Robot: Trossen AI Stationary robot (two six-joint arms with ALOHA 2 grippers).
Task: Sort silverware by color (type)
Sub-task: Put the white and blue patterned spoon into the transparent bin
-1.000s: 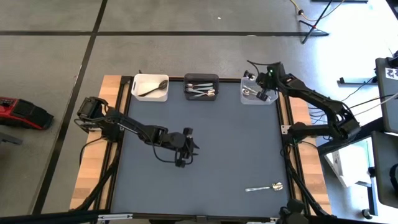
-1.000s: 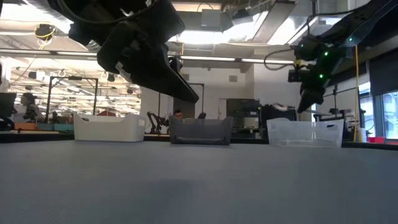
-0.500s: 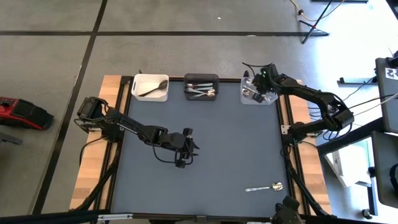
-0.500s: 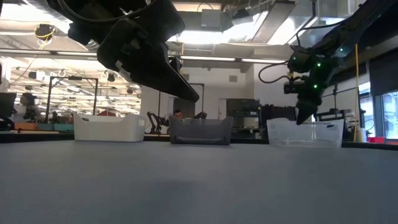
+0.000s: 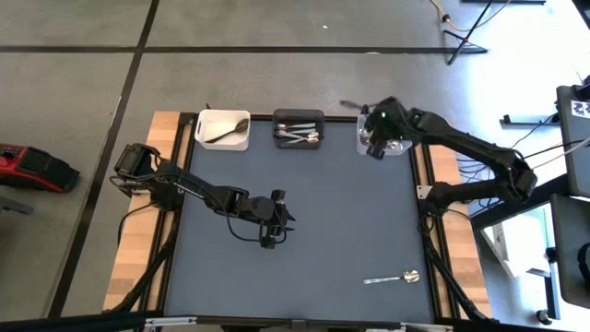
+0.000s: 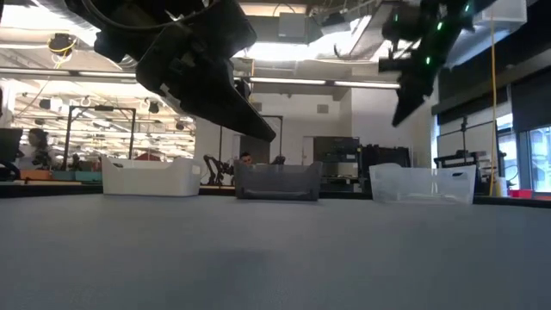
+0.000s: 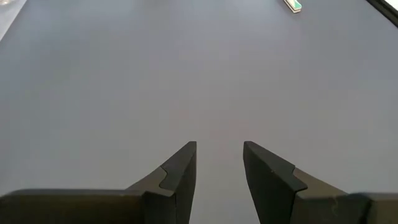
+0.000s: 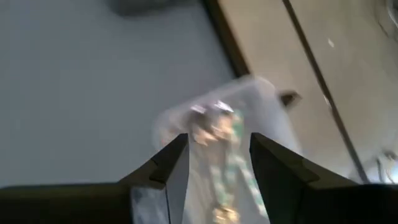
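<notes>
My right gripper reaches the lone spoon next and picks it up by its slim neck [image 5: 400,278] to sort it into the clear bin.
My right gripper [image 5: 373,148] hangs open over the clear bin [image 5: 398,146] at the table's far right, well above its rim in the low view. Spoons [image 8: 217,130] lie blurred in that bin below the fingers. The white bin [image 5: 208,138] holds a dark spoon [image 5: 226,129]. Shiny silver spoons [image 5: 297,136] lie in the black bin [image 5: 298,115]. A single shiny spoon [image 5: 395,277] lies flat on the mat near the front right. My left gripper [image 5: 270,238] waits part open a hand's width above the mat at mid-table, with nothing between its fingers [image 7: 186,168].
The three bins stand in a row along the mat's far edge. Wooden strips [image 5: 129,267] border the grey mat on the left and right. Bare mat [image 5: 350,212] lies between my two grippers and around the lone spoon.
My right gripper dipped down toward the clear bin, then rose high above it and shifted a little toward the table's left. My left arm has kept still.
</notes>
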